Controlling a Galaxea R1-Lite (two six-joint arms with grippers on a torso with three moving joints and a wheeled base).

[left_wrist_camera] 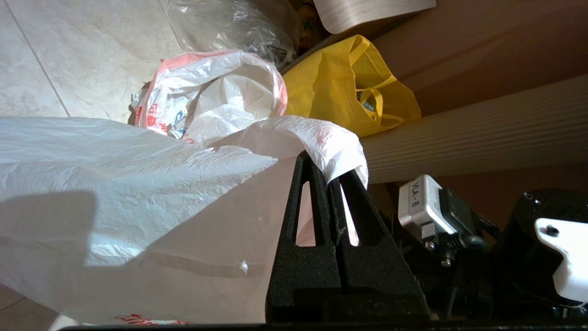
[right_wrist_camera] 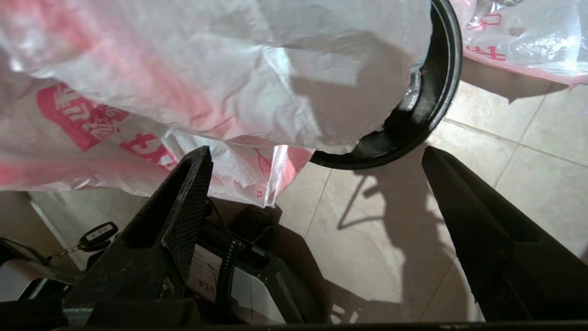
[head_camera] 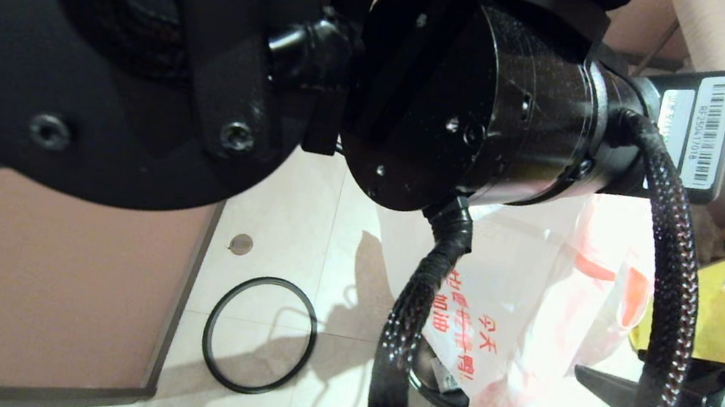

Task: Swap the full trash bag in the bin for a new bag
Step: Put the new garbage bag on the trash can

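Note:
The new bag hangs slack as thin film [head_camera: 504, 316]. Next, my right gripper takes hold of the new bag by the loose rim of its opening.
My left gripper [left_wrist_camera: 333, 177] is shut on a fold of the new bag's rim. The new bag [left_wrist_camera: 138, 184], thin white film with red print, hangs from it [head_camera: 521, 311] over the small dark bin [head_camera: 431, 384]. In the right wrist view the bag [right_wrist_camera: 229, 69] covers most of the bin's mouth, leaving part of the black rim [right_wrist_camera: 441, 92] bare. My right gripper [right_wrist_camera: 314, 151] is open just beside the bin, and the bag's lower edge hangs near one finger [right_wrist_camera: 193, 184]. The full trash bag [left_wrist_camera: 211, 92], pink-rimmed, lies on the floor beyond.
A loose dark ring [head_camera: 208, 331] lies on the tiles left of the bin. A yellow bag [left_wrist_camera: 349, 87] and a clear crumpled bag [left_wrist_camera: 229, 23] sit by the wall. My left arm [head_camera: 138, 48] fills the upper head view. A brown panel [head_camera: 25, 280] borders the floor at left.

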